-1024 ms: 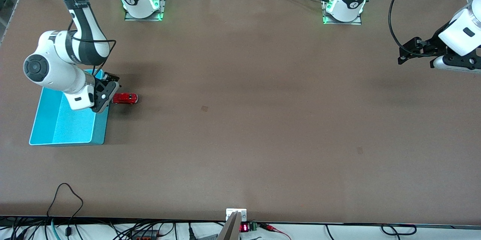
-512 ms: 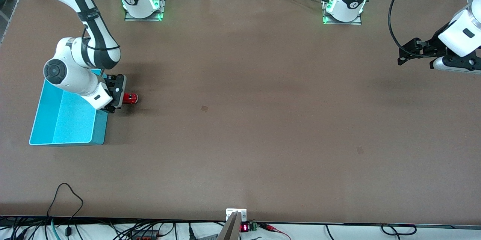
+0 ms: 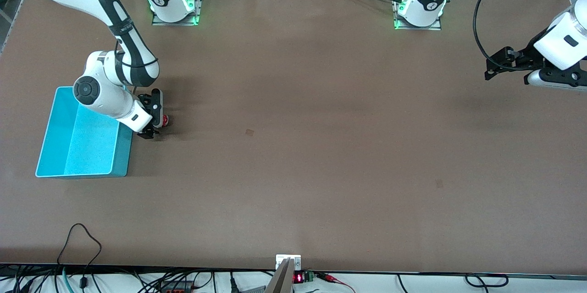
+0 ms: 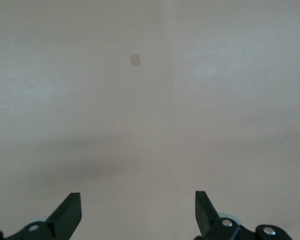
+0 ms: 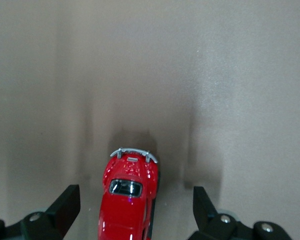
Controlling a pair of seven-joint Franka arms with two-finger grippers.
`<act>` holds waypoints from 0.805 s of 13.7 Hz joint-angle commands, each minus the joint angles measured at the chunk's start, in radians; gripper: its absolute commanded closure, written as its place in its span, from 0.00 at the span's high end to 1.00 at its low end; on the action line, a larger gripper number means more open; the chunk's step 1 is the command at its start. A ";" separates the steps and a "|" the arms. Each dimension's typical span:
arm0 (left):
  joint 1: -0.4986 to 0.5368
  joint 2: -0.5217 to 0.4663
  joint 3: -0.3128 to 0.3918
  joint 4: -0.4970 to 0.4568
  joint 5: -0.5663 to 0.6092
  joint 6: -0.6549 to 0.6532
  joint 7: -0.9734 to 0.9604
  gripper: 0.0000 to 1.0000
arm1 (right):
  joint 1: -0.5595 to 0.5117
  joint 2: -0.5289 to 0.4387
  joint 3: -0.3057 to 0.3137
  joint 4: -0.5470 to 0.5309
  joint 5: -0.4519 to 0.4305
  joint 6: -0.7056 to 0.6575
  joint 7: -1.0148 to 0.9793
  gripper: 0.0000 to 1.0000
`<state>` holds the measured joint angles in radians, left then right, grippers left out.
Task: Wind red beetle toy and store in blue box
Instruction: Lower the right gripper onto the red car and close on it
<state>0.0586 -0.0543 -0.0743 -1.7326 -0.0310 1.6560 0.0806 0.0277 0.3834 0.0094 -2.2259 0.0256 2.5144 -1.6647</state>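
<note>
My right gripper grabs the red beetle toy by its body (image 3: pixel 165 120) next, to store it in the blue box (image 3: pixel 55 146).
The red beetle toy (image 3: pixel 164 120) stands on the table beside the blue box (image 3: pixel 55 146), on the box's side toward the left arm's end. My right gripper (image 3: pixel 153 121) is open and low over the toy, which mostly hides under it in the front view. In the right wrist view the toy (image 5: pixel 130 197) lies between the two spread fingers (image 5: pixel 65 207), touching neither. My left gripper (image 3: pixel 493 66) is open and empty, held above the table at the left arm's end, where the arm waits. It also shows in the left wrist view (image 4: pixel 137 212).
The blue box holds nothing that I can see. A small pale square mark (image 3: pixel 249 132) lies on the table near the middle. Cables (image 3: pixel 80 247) run along the table edge nearest the front camera.
My right gripper has moved from over the box's edge toward the left arm's end, coming over the toy and covering most of it. The toy and the left arm have not moved.
</note>
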 commanded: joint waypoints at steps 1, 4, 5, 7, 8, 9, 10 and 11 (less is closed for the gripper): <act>-0.008 0.065 -0.011 0.094 0.022 -0.015 -0.021 1.00 | -0.002 -0.011 -0.002 -0.049 0.005 0.063 -0.036 1.00; -0.008 0.073 -0.015 0.113 0.025 -0.019 -0.019 1.00 | -0.006 -0.011 -0.002 -0.054 0.002 0.063 -0.037 1.00; -0.006 0.073 -0.015 0.113 0.025 -0.019 -0.019 1.00 | -0.008 -0.012 -0.002 -0.058 0.002 0.060 -0.037 1.00; -0.008 0.073 -0.016 0.114 0.025 -0.019 -0.021 1.00 | -0.009 -0.012 -0.005 -0.058 0.000 0.058 -0.038 1.00; -0.008 0.073 -0.018 0.116 0.025 -0.030 -0.022 1.00 | -0.009 -0.011 -0.005 -0.058 0.000 0.058 -0.037 1.00; -0.008 0.073 -0.019 0.116 0.025 -0.033 -0.022 1.00 | -0.009 -0.011 -0.006 -0.058 0.000 0.058 -0.037 1.00; -0.008 0.073 -0.019 0.116 0.025 -0.036 -0.022 1.00 | -0.009 -0.011 -0.008 -0.058 0.000 0.058 -0.037 1.00; -0.008 0.073 -0.019 0.116 0.025 -0.036 -0.024 1.00 | -0.009 -0.011 -0.008 -0.058 0.000 0.057 -0.035 0.92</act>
<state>0.0581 0.0040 -0.0901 -1.6495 -0.0310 1.6448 0.0793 0.0258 0.3842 0.0002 -2.2663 0.0256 2.5584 -1.6761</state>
